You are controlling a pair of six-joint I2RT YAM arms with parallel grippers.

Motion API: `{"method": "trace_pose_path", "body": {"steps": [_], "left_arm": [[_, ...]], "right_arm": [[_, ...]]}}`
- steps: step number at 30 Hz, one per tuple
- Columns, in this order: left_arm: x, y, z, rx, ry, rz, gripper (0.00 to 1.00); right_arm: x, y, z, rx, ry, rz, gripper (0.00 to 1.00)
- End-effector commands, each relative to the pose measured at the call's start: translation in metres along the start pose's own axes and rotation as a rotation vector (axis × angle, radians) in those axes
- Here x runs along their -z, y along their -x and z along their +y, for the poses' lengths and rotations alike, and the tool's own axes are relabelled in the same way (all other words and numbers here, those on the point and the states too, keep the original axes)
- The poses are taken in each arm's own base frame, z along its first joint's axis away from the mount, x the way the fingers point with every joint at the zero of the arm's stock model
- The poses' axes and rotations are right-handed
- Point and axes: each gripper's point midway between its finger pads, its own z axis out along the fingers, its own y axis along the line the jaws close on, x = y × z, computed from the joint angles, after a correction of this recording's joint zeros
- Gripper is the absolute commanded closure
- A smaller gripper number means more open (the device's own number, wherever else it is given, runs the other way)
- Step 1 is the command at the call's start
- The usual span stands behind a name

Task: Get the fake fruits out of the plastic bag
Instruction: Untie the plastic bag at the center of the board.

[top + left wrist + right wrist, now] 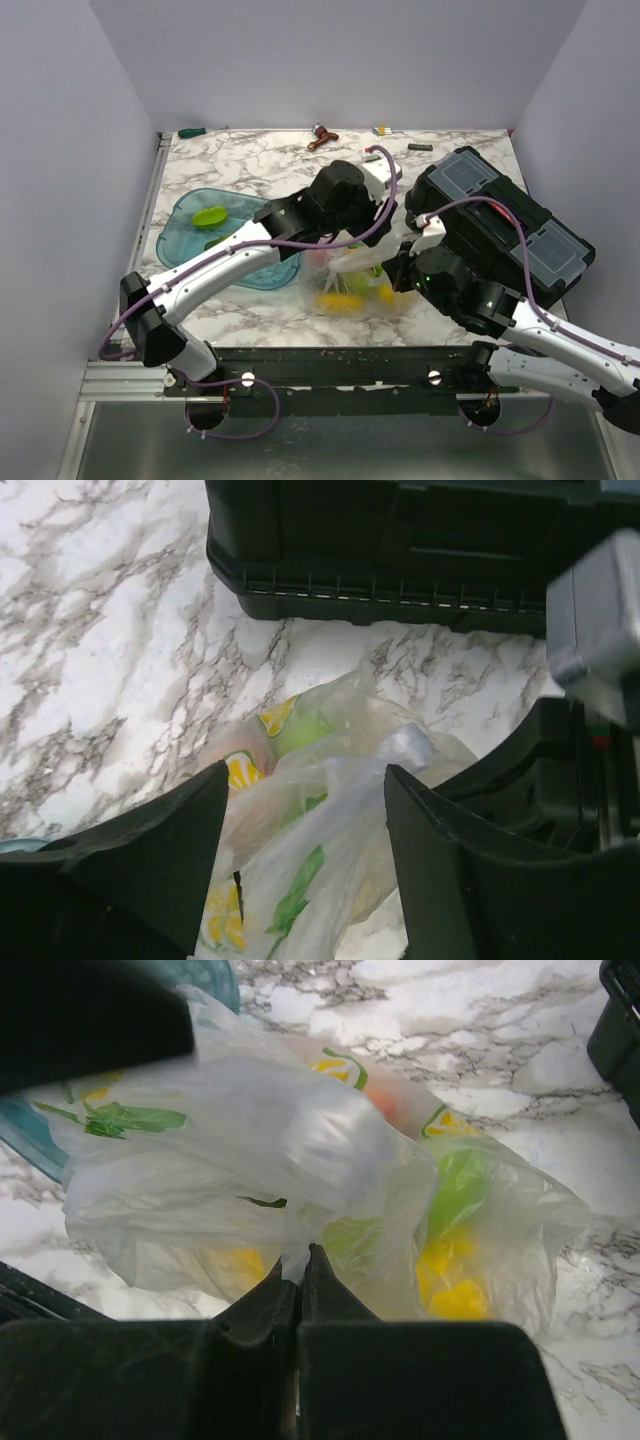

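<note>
My left gripper will next take hold of the plastic bag by the raised fold point(325, 830) along its edge point(325, 845). My right gripper already holds the bag, so the two can then pull it apart to get at the fruits.
The clear crinkly plastic bag point(352, 278) lies on the marble table between the two arms, with yellow and green fake fruits point(340, 301) inside it. It also shows in the left wrist view point(330, 810) and in the right wrist view point(260, 1160). My right gripper point(303, 1252) is shut on a pinch of the bag's film. My left gripper point(305, 810) is open, its jaws on either side of a raised fold of the bag. A green fruit point(209, 215) lies in the teal tray point(180, 235).
A black toolbox point(500, 215) stands at the right, close behind the bag; its side fills the top of the left wrist view point(400, 550). Small items lie along the table's far edge, among them a brown tool point(322, 136).
</note>
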Motion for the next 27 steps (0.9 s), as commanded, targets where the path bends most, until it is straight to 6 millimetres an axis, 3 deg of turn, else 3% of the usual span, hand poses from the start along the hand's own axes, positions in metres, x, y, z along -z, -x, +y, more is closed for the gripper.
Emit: {"method": "trace_pose_path", "body": {"steps": [1, 4, 6, 8, 11, 14, 18, 23, 25, 27], "left_arm": [[0.005, 0.027, -0.023, 0.132, -0.21, -0.012, 0.43], [0.007, 0.02, -0.041, 0.194, -0.308, 0.056, 0.44], [0.01, 0.014, -0.045, 0.228, -0.323, 0.065, 0.39], [0.009, 0.003, -0.044, 0.227, -0.324, 0.044, 0.33], [-0.004, -0.029, -0.041, 0.216, -0.327, 0.051, 0.24], [-0.021, -0.051, -0.023, 0.233, -0.228, 0.123, 0.24], [-0.023, -0.065, -0.005, 0.224, -0.124, 0.219, 0.44], [-0.011, -0.041, 0.016, 0.254, -0.104, 0.068, 0.54], [-0.008, -0.035, 0.016, 0.318, -0.138, 0.054, 0.76], [-0.007, -0.035, 0.018, 0.35, -0.142, 0.049, 0.89]], "right_arm": [[0.003, -0.021, -0.009, 0.021, 0.011, 0.035, 0.99], [0.016, -0.009, -0.01, -0.041, -0.024, 0.053, 0.99], [0.017, 0.001, -0.006, -0.068, -0.033, 0.046, 0.99], [0.013, 0.0, 0.002, -0.062, -0.005, 0.058, 0.99], [0.011, -0.005, 0.018, -0.072, 0.104, 0.045, 0.99], [0.013, -0.004, 0.03, -0.081, 0.202, 0.001, 0.99], [0.007, 0.007, 0.022, -0.049, 0.089, 0.029, 0.99], [-0.001, -0.001, 0.023, -0.027, 0.077, 0.063, 0.99], [-0.003, -0.002, 0.025, -0.041, 0.082, 0.068, 0.99], [-0.004, -0.005, 0.027, -0.044, 0.087, 0.079, 0.99]]}}
